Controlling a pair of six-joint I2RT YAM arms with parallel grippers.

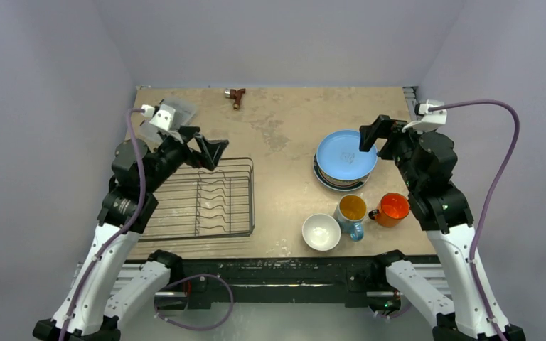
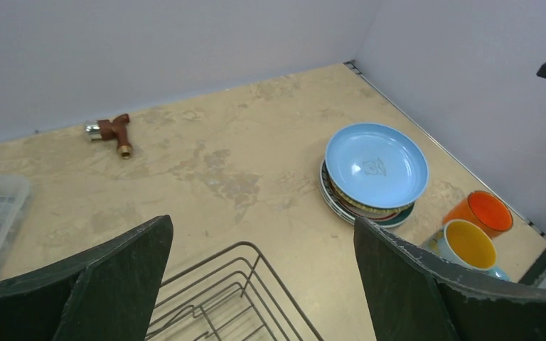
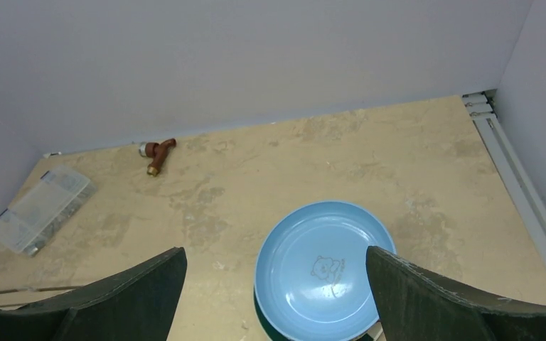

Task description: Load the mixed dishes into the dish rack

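Observation:
The small white bowl should be loaded, so my left gripper should grab its near rim (image 1: 321,249) next. It can then lift the bowl and carry it over to the dish rack (image 1: 202,200).
The light blue plate (image 1: 346,155) tops a stack at the right; under it show the yellow woven plate's rim (image 2: 356,205) and the green-rimmed white plate (image 2: 401,221). Near the front stand the small white bowl (image 1: 321,231), the blue mug (image 1: 352,210) and the orange mug (image 1: 392,209). The black wire dish rack (image 1: 202,200) sits at the left and holds no dishes. My left gripper (image 1: 213,153) is open and empty above the rack's far right corner (image 2: 245,250). My right gripper (image 1: 371,135) is open and empty above the blue plate (image 3: 323,273).
A clear plastic compartment box (image 1: 175,112) lies at the back left behind my left arm. A small brown tap fitting (image 1: 237,96) lies at the back edge. Grey walls close in the table on three sides.

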